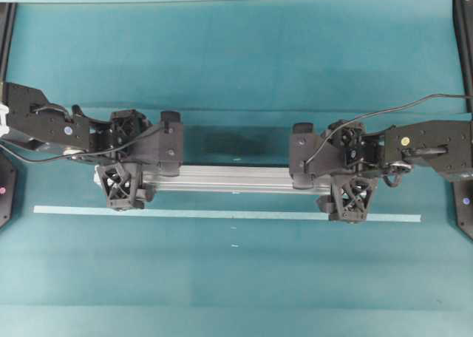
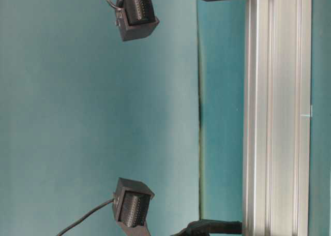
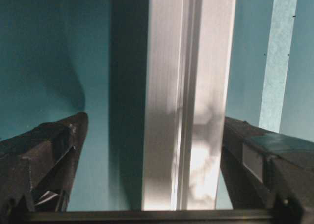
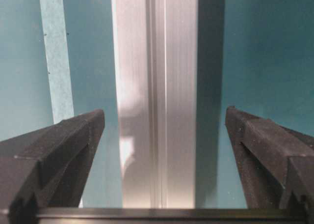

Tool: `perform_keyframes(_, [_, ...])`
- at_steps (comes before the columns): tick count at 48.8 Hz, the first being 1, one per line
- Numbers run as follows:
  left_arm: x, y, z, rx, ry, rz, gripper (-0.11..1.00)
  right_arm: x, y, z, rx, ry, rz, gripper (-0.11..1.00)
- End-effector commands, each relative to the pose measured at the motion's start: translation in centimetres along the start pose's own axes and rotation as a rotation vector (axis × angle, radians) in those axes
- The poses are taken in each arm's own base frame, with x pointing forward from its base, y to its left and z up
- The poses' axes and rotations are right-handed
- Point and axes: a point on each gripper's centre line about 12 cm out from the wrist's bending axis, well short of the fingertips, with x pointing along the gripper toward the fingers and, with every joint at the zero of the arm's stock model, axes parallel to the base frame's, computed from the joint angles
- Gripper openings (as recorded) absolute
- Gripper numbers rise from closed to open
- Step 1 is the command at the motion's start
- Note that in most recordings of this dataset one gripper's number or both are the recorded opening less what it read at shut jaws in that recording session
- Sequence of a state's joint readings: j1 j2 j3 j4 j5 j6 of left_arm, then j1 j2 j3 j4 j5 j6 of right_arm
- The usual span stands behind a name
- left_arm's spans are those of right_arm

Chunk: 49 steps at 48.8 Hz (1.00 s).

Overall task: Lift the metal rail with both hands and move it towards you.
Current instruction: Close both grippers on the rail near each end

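Note:
My right gripper's fingers are level with the metal rail [image 1: 229,179]. My right gripper would hold the rail if I closed it now, so it is ready to close.
The metal rail [image 1: 229,179] is a long silver grooved bar lying left to right on the teal table. My left gripper [image 1: 124,163] straddles its left end and my right gripper [image 1: 349,171] straddles its right end. In the left wrist view the rail [image 3: 189,96] runs between the open jaws of the left gripper [image 3: 154,118]. The right finger [image 3: 260,155] is close beside the rail and the left finger [image 3: 49,150] stands well apart. In the right wrist view the rail [image 4: 157,96] sits midway in the open right gripper [image 4: 165,111], with gaps on both sides.
A thin pale-teal tape strip [image 1: 222,213] lies parallel to the rail on the near side, and also shows in the wrist views [image 3: 279,57] [image 4: 56,57]. Black base brackets [image 1: 465,211] stand at the table's sides. The table-level view shows the rail [image 2: 276,112] close up.

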<state>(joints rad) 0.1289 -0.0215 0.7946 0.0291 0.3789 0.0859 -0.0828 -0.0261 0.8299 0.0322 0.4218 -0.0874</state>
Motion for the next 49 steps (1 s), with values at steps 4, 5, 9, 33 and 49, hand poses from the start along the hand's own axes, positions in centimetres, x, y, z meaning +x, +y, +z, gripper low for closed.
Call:
perform_keyframes(4, [-0.24,-0.23,0.51,0.01,-0.019,-0.001,0.86,0.01,0.1,0.24,0.004,0.001,0.003,0.92])
perform_keyframes(5, [-0.2,-0.38,0.51,0.014,-0.018,-0.003,0.83,0.01,0.15,0.18,0.003,0.006,0.004,0.89])
perform_keyframes(9, [-0.26,-0.56,0.61,0.018,-0.021,-0.006,0.61,0.08,0.21,0.05,-0.003,0.021,0.006,0.67])
perform_keyframes(33, [-0.24,-0.81,0.62,-0.004,-0.017,-0.009,0.29,0.06,0.13,0.11,0.001,0.039,0.007,0.4])
perform_keyframes(49, [-0.25,-0.82,0.55,-0.004,-0.018,-0.009,0.29,0.07,0.13,0.2,0.003,0.032,0.007,0.4])
